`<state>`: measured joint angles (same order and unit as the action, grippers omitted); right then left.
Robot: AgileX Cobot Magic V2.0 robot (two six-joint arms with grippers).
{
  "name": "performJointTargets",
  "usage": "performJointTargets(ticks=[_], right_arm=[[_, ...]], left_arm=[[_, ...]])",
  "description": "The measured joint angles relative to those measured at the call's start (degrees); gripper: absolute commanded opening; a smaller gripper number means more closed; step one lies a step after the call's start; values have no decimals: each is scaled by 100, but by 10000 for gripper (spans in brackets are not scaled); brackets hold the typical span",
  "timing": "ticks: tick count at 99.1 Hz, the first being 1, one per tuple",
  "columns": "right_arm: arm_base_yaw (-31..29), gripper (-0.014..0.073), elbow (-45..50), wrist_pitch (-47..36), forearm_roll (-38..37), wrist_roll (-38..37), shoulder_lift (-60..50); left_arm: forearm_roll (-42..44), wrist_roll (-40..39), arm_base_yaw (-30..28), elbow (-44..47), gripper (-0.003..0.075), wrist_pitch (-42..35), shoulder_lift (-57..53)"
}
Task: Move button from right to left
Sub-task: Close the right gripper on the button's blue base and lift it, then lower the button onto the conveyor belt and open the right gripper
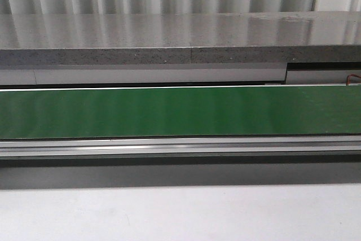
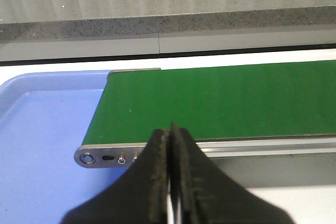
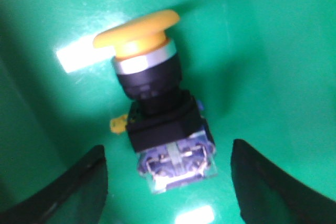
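My fingers are beside the button's blue contact body [image 3: 177, 160] on the green floor. My right gripper should close on the button [image 3: 157, 103], because it would hold the button now.
The button [image 3: 157, 103] shows only in the right wrist view. It lies on its side on a shiny green floor, with an orange-yellow mushroom cap, a black collar and a blue contact body toward my fingers. My right gripper [image 3: 168, 174] is open, one finger on each side of the blue body, not touching it. My left gripper [image 2: 170, 140] is shut and empty, held just in front of the near rail of the green conveyor belt [image 2: 220, 98]. Neither gripper nor the button shows in the front view.
A blue tray [image 2: 42, 129] lies beside and under the belt's end. The belt [image 1: 180, 111] runs across the front view, with a metal rail [image 1: 180, 146] in front and a grey stone ledge [image 1: 169, 40] behind. Green walls [image 3: 21, 103] enclose the button.
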<state>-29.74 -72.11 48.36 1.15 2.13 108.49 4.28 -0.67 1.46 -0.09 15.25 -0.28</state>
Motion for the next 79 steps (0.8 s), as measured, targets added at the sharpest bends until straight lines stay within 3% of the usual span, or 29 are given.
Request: performJointTargets(ticks=[23, 56, 79], right_arm=[[0, 173, -13, -188, -13, 22, 81], [48, 169, -470, 165, -13, 22, -91], [524, 169, -644, 719, -13, 37, -946]], left_arm=[[0, 0, 0, 0, -20, 0, 0], [0, 0, 0, 0, -20, 0, 0], [0, 0, 0, 0, -20, 0, 0]])
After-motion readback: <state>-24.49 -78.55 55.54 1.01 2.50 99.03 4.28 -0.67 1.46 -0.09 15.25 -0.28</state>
